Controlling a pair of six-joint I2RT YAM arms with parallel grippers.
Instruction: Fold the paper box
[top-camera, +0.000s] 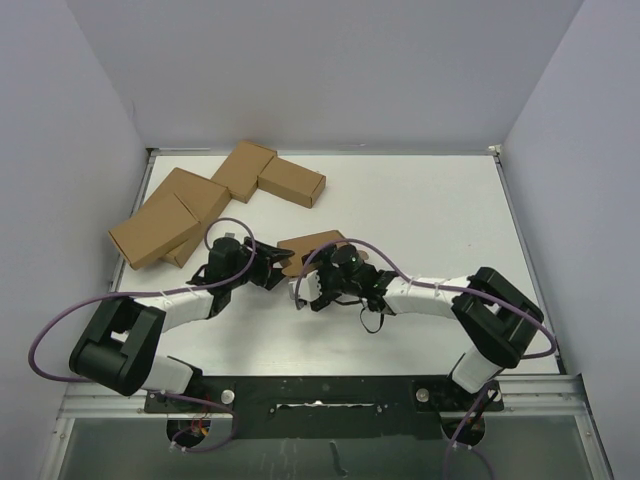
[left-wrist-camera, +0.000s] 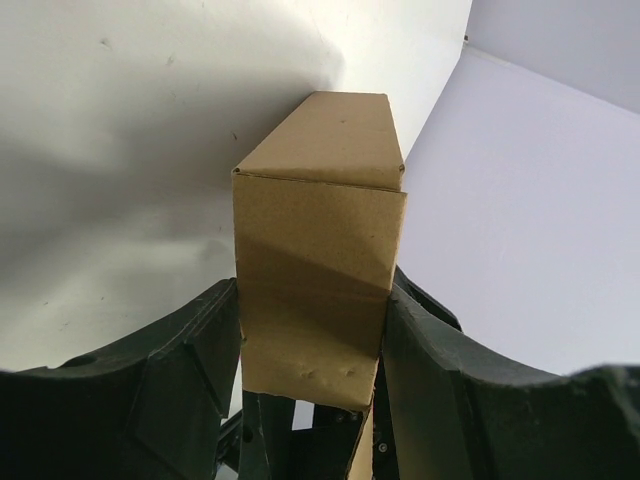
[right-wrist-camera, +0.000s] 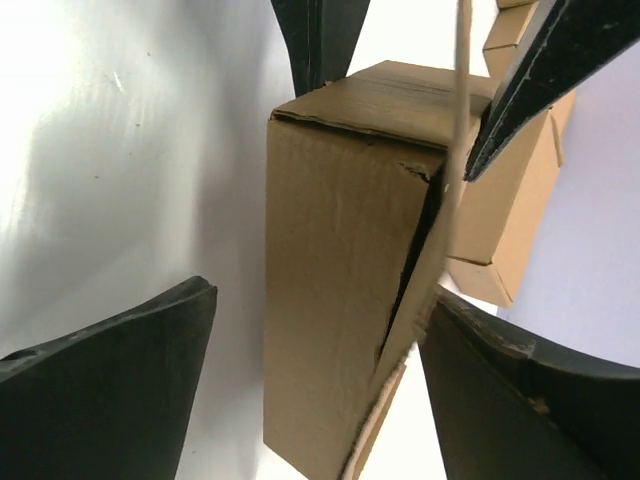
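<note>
The right gripper's fingers are apart around the paper box (top-camera: 312, 245) (right-wrist-camera: 340, 250). The box would stay pinched in the left gripper if the robot lifted the right gripper now.
The paper box (top-camera: 312, 245) is a small brown carton near the table's middle. My left gripper (top-camera: 275, 266) reaches in from the left and is shut on it. In the left wrist view the box (left-wrist-camera: 320, 200) is pinched at its near end by both fingers (left-wrist-camera: 200, 340) of that gripper (left-wrist-camera: 312, 320). My right gripper (right-wrist-camera: 320, 350) stands open around the box (right-wrist-camera: 340, 250). Its left finger (right-wrist-camera: 130, 380) is clear of the box wall, and its right finger sits close to a side flap (right-wrist-camera: 420, 300) that gapes slightly. In the top view the right gripper (top-camera: 312, 278) sits just below the box.
Several other brown cartons (top-camera: 200, 205) lie clustered at the back left of the white table (top-camera: 430, 210); one (right-wrist-camera: 510, 220) shows behind the box in the right wrist view. Grey walls enclose the table on three sides.
</note>
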